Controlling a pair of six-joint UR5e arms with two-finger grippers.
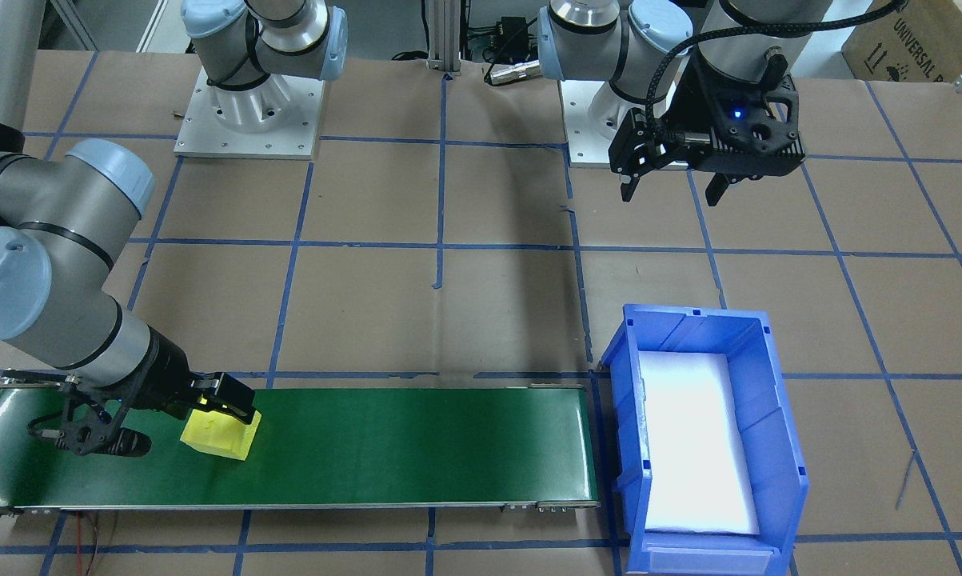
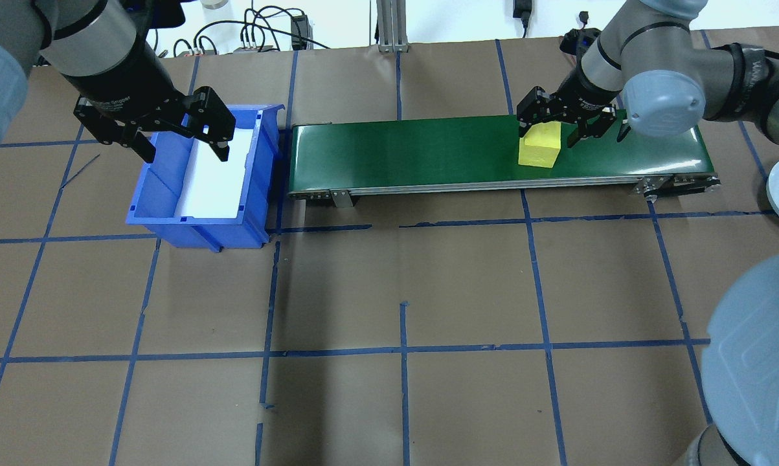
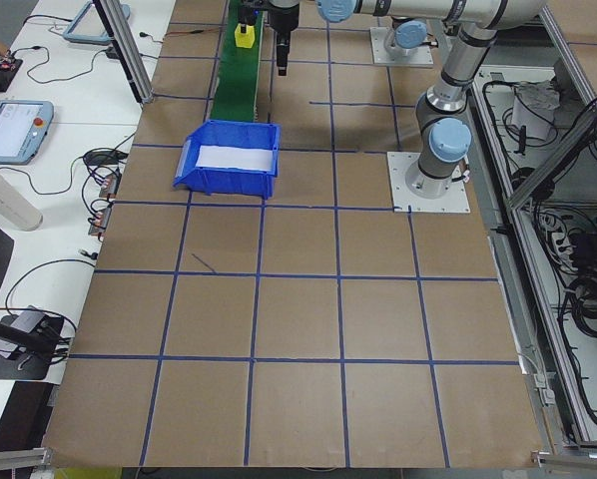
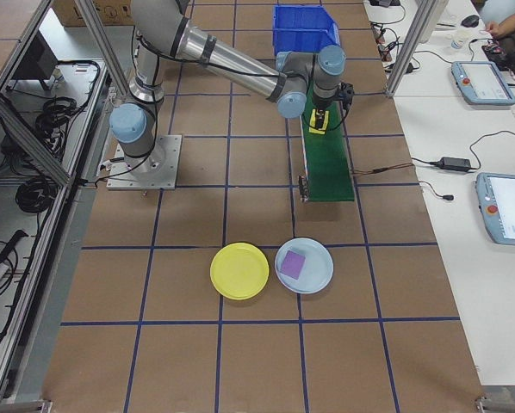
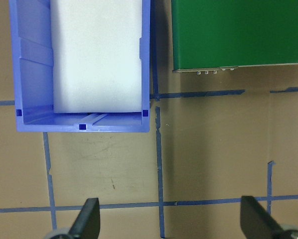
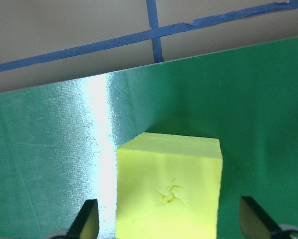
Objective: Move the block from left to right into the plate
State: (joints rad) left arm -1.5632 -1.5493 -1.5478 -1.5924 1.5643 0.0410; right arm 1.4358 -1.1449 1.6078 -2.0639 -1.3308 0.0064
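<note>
I should move the yellow foam block into the plate, so next I should grab its opposite sides with my right gripper, on either side of the block's cracked side [image 6: 170, 195].
A yellow foam block [image 2: 539, 147] rests on the green conveyor belt [image 2: 415, 152], near its end on my right. My right gripper [image 2: 548, 133] straddles it, open. The right wrist view shows the block [image 6: 169, 189] between the two fingertips with a gap on each side. The yellow plate [image 4: 239, 271] lies on the table past that end of the belt and shows only in the exterior right view. My left gripper [image 2: 185, 150] hangs open and empty above the bare table, short of the blue bin [image 2: 198, 226].
The blue bin [image 1: 632, 448] has a white liner and stands against the belt's other end. Beside the yellow plate lies a pale blue plate [image 4: 304, 267] with a purple square piece on it. Blue tape lines grid the brown table.
</note>
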